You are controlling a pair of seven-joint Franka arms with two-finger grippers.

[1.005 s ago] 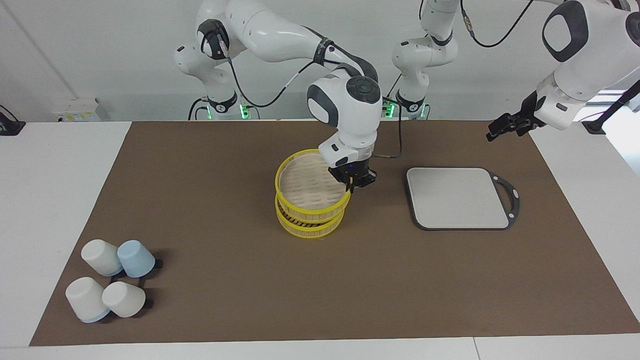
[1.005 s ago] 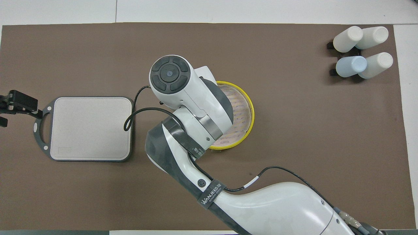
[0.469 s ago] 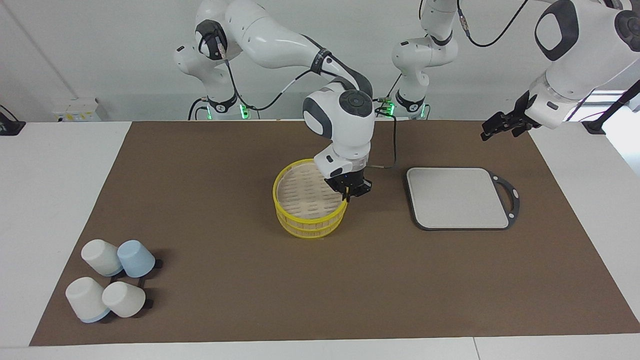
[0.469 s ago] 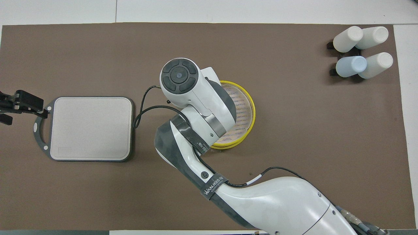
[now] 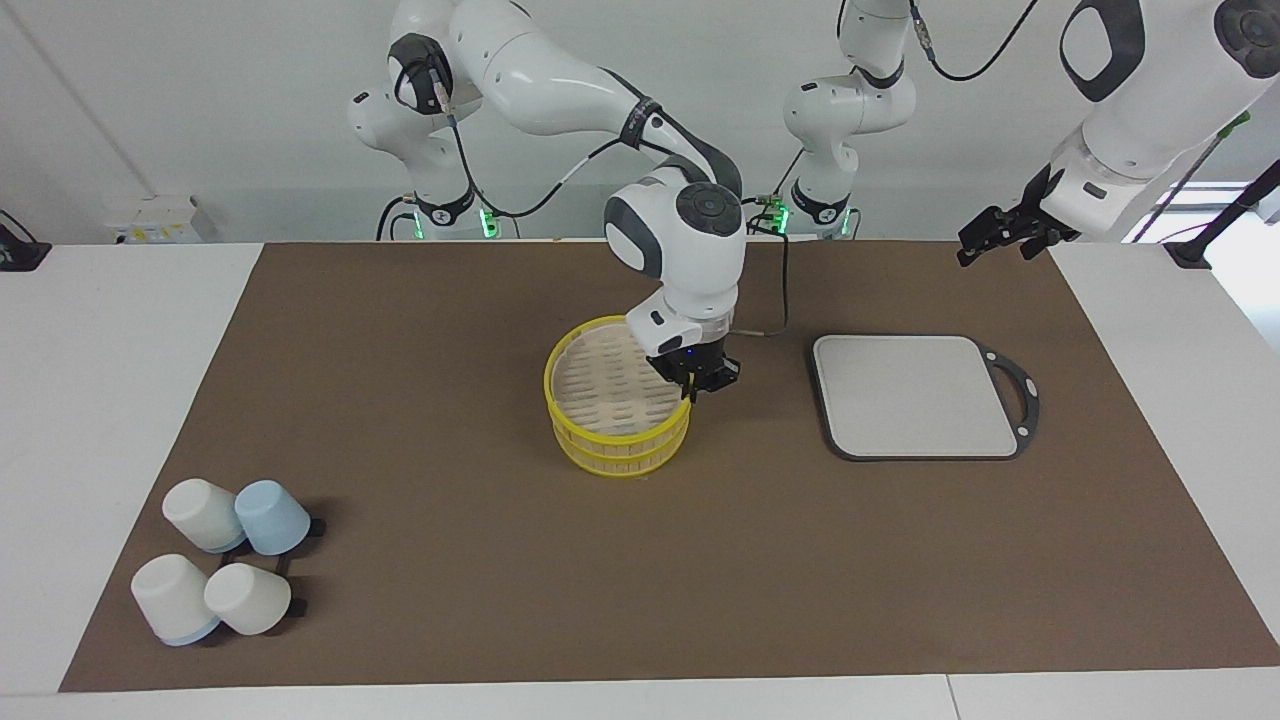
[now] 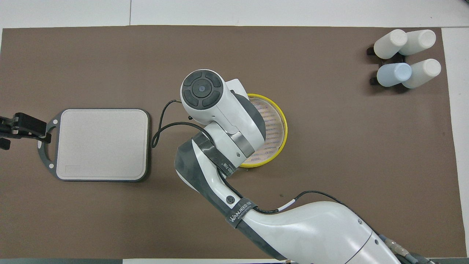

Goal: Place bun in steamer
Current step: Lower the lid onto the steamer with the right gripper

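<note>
The slatted lid (image 6: 272, 127) lies level on the steamer basket (image 6: 285, 132) in the overhead view, so it is time for my right gripper to open.
The yellow-rimmed steamer basket (image 5: 622, 455) stands mid-table with its slatted lid (image 5: 608, 383) lying level on top; the lid also shows in the overhead view (image 6: 274, 128). My right gripper (image 5: 692, 386) is shut on the lid's rim, on the side toward the cutting board. In the overhead view its fingers are hidden under the arm's own wrist. My left gripper (image 5: 982, 240) is open, empty and raised over the left arm's end of the table, by the board's handle (image 6: 4, 132). The bun is out of view.
A grey cutting board (image 5: 915, 395) with a dark handle lies beside the steamer toward the left arm's end (image 6: 100, 145). Several upturned pale and blue cups (image 5: 225, 565) stand at the right arm's end, farther from the robots (image 6: 403, 58).
My right gripper lowered the tilted lid until it lies level on the basket. My left gripper rose a little and drifted toward the robots.
</note>
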